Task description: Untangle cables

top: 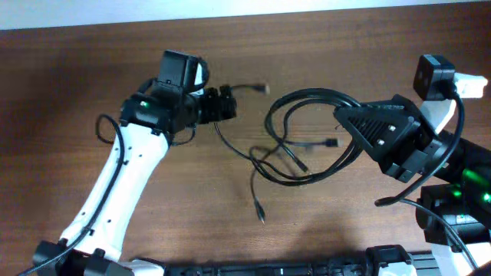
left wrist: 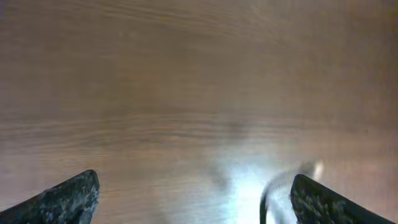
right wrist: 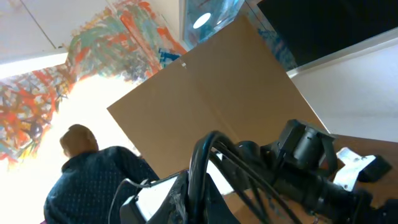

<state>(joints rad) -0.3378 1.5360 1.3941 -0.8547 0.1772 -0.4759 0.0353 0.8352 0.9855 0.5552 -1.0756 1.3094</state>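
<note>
The robot's right gripper should keep holding the looped cables and lower them about 7 cm toward the tabletop before letting go, as the loops still hang from its raised fingers above the wood.
Several thin black cables [top: 295, 146] hang in loose loops from my right gripper above the middle of the wooden table [top: 77, 77]. One plug end [top: 261, 89] points up and right, and another [top: 261, 218] trails toward the front. My right gripper [top: 340, 115] is shut on a bundle of looped cables at their right side. The right wrist view shows its fingers [right wrist: 202, 199] pinching the cables [right wrist: 208, 149]. My left gripper [top: 229, 103] is at the cables' upper left and low over the table. Its fingers [left wrist: 193, 190] are wide open, with one blurred cable [left wrist: 266, 200] just inside the right finger.
The right wrist view tilts upward. It shows a brown board [right wrist: 205, 93], a person in a dark top [right wrist: 93, 177] and my left arm [right wrist: 305, 165]. My right arm's base [top: 460, 192] stands at the table's front edge.
</note>
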